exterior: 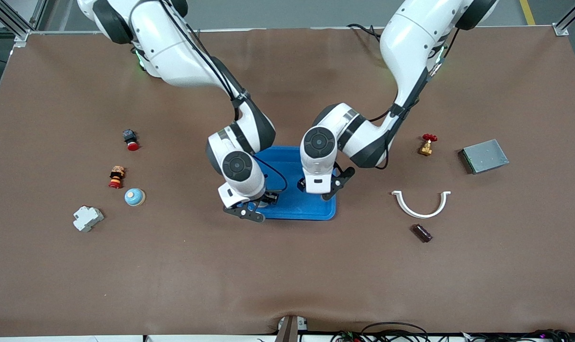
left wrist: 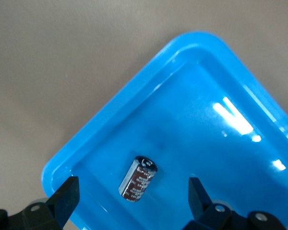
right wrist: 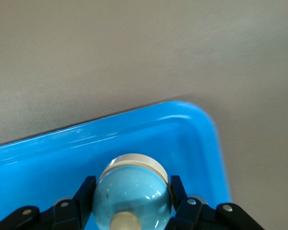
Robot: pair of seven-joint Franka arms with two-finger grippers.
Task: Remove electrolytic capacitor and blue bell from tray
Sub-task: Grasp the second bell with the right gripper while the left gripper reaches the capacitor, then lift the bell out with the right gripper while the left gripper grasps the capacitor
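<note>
Thin metal terminals stick out of one end of the capacitor, so the left gripper should next grab the capacitor across its sleeved body, toward the plain end [left wrist: 134, 185].
A blue tray [exterior: 292, 205] sits mid-table. A dark brown capacitor [left wrist: 138, 178] lies on its side in the tray [left wrist: 206, 120], near a corner. My left gripper [left wrist: 133, 199] hangs open just above it with the fingers well apart; in the front view the gripper [exterior: 321, 189] is over the tray and hides the capacitor. My right gripper [right wrist: 132, 199] is shut on a pale blue bell [right wrist: 132, 189] with a cream rim and knob, over the tray's edge [right wrist: 62, 153]. In the front view it [exterior: 249, 211] is over the tray's corner nearest the camera.
Toward the right arm's end lie a second blue bell [exterior: 134, 196], a red-and-yellow part [exterior: 117, 176], a red button [exterior: 130, 140] and a white block [exterior: 88, 218]. Toward the left arm's end lie a white curved clip [exterior: 421, 205], a dark brown cylinder [exterior: 421, 232], a brass valve [exterior: 427, 144] and a grey box [exterior: 483, 156].
</note>
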